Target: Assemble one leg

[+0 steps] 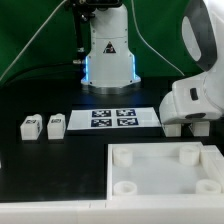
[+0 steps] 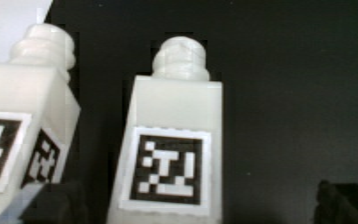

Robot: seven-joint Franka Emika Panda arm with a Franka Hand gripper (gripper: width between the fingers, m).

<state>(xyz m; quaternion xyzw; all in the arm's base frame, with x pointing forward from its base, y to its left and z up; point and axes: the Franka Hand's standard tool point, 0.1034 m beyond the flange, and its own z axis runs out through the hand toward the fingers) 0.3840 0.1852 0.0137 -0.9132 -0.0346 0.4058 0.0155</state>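
My gripper grabs the leg by its tagged body (image 2: 163, 178) next, so the white leg's rounded peg end stays free to enter a corner socket.
In the wrist view, two white legs lie side by side on the black table, each with a rounded peg end and a black-and-white tag. One leg (image 2: 176, 140) lies between my fingers and the other leg (image 2: 19, 125) is beside it. My gripper (image 2: 190, 208) is open, with one dark fingertip (image 2: 352, 200) showing off the near leg's side and not touching it. In the exterior view my gripper (image 1: 186, 124) is low at the right end of the marker board (image 1: 112, 119) and partly hides these legs. Two more legs (image 1: 30, 126) (image 1: 56, 124) lie at the exterior view's left.
The large white square top (image 1: 165, 172) with round corner sockets lies at the front right in the exterior view. The robot's base (image 1: 108, 55) stands behind the marker board, before a green backdrop.
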